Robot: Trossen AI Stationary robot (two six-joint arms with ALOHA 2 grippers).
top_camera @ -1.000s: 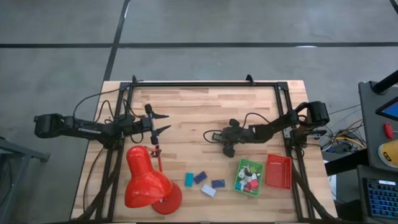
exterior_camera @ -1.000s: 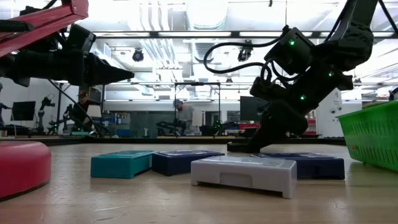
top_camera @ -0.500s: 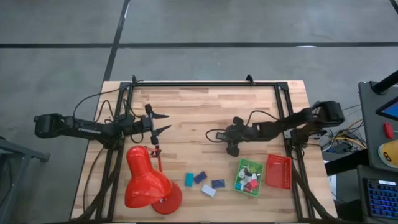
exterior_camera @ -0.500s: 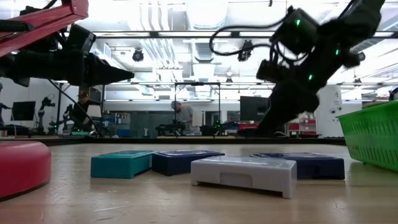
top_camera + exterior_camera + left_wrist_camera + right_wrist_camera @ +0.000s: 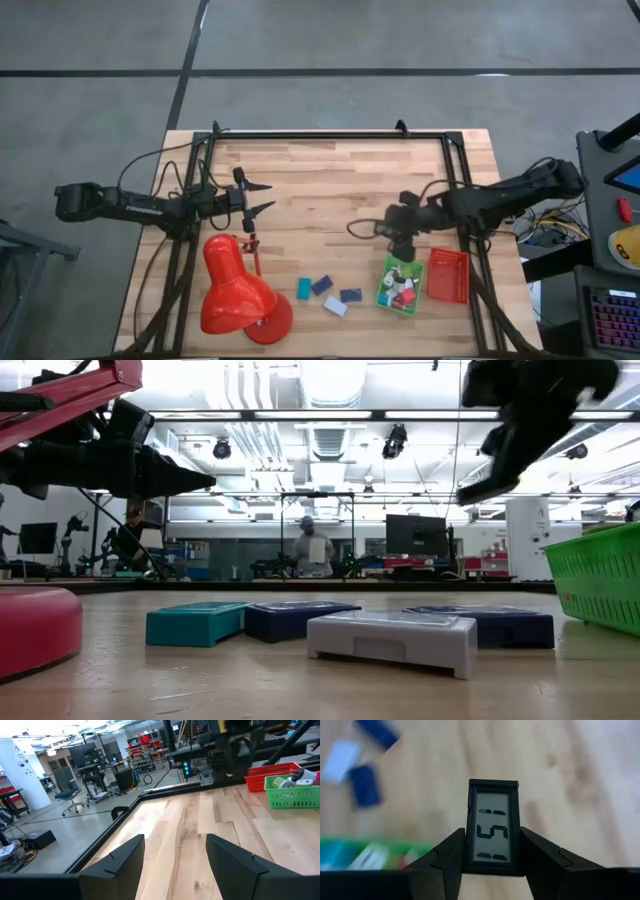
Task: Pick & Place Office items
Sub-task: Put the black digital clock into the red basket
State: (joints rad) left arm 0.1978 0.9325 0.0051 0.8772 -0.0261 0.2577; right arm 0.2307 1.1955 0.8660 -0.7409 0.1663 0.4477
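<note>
The display piece hangs short of the red tray (image 5: pixel 447 275), so my right gripper should keep hold of the display piece and move about 10 cm across, over that tray, before letting go.
My right gripper (image 5: pixel 398 243) hangs high over the table, just off the far end of the green tray (image 5: pixel 400 285), shut on a small black piece with a grey digit display (image 5: pixel 493 826). A teal block (image 5: pixel 304 289), two dark blue blocks (image 5: pixel 321 285) (image 5: pixel 350 296) and a white block (image 5: pixel 335 307) lie flat on the wood near the front edge. My left gripper (image 5: pixel 262 197) waits open and level at the left middle, its fingers (image 5: pixel 125 857) with nothing between them. My right gripper pinches the display piece by its two long side edges (image 5: pixel 470 851), at the end nearer the wrist, one finger (image 5: pixel 447 857) on each side. The fingers slant steeply down from above and lie along the piece. The piece is lifted clear, its display facing the wrist camera.
The green tray holds several small items; a red tray (image 5: pixel 447 275) stands right of it. A big red desk lamp (image 5: pixel 238 290) occupies the front left, its base (image 5: pixel 35 625) close to the teal block (image 5: pixel 195 624). Bare wood lies at the table's middle and far side.
My right gripper has risen from the table top with the black display piece, lifting it clear. It has gone toward the table's right edge, over the green tray's far end, and has tipped steeper downward.
</note>
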